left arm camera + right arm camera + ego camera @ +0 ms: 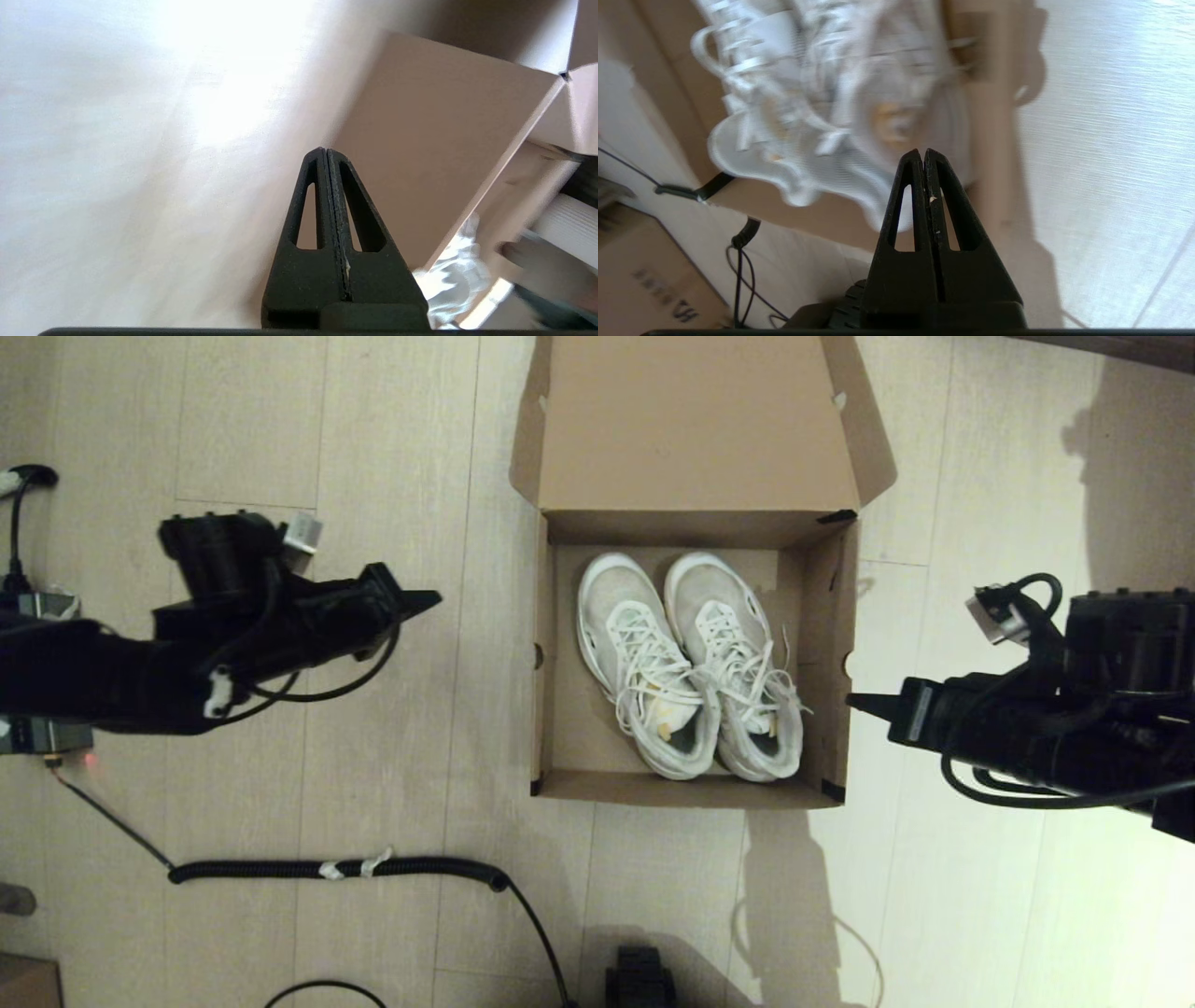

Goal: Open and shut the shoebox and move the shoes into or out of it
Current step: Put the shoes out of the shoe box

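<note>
My right gripper should grab both white sneakers next, by their collar edges that sit side by side.
The brown cardboard shoebox (pixel 560 737) stands open on the floor, its hinged lid (pixel 695 420) folded back on the far side. Both white mesh sneakers (pixel 691 663) lie side by side inside it, toes pointing away from me. My left gripper (pixel 431 600) hovers to the left of the box, shut and holding nothing; its wrist view shows the box's outer wall (pixel 420 154). Just off the box's right wall, my right gripper (pixel 854 702) is also shut and holds nothing. In its wrist view the sneakers (pixel 822 107) appear beyond the fingertips (pixel 923 153).
A coiled black cable (pixel 345 870) runs across the floor in front of the box on the left. A small grey device with a red light (pixel 47 737) sits at the left edge. Another cardboard box (pixel 649 275) shows in the right wrist view. Pale wood floor surrounds the shoebox.
</note>
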